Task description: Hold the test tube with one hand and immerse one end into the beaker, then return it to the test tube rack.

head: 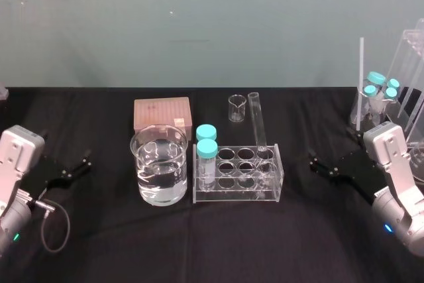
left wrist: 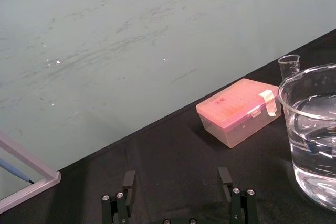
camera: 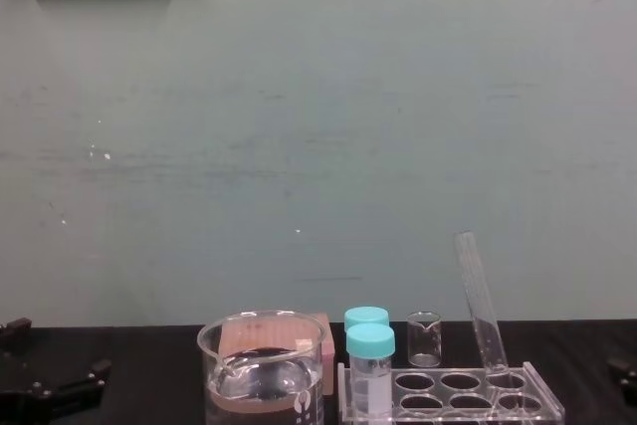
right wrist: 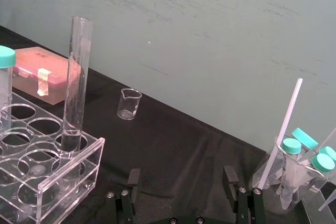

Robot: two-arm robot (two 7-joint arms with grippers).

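Note:
The rack closes around the test tube's lower end, so my right gripper will next grab the tube by its bare upper half (camera: 473, 271) (right wrist: 79, 51) to immerse it.
The test tube (head: 257, 124) stands uncapped in the far right hole of the test tube rack (head: 267, 195), leaning a little toward the back. In the right wrist view the test tube (right wrist: 76, 87) rises from the rack (right wrist: 47, 179) well ahead of my right gripper (right wrist: 181, 179), which is open and holds nothing. That gripper (head: 315, 165) rests low over the cloth, right of the rack. The beaker (head: 159, 173), part full of clear liquid, stands just left of the rack. Left of the beaker (left wrist: 312, 135), my left gripper (left wrist: 177, 182) is open and holds nothing.
Two teal-capped vials (head: 207, 150) stand in the rack's left holes. A pink lidded box (head: 162, 114) and a tiny clear beaker (head: 237, 108) sit behind. A flask of teal-capped tubes (head: 377, 94) and a clear stand are at the far right.

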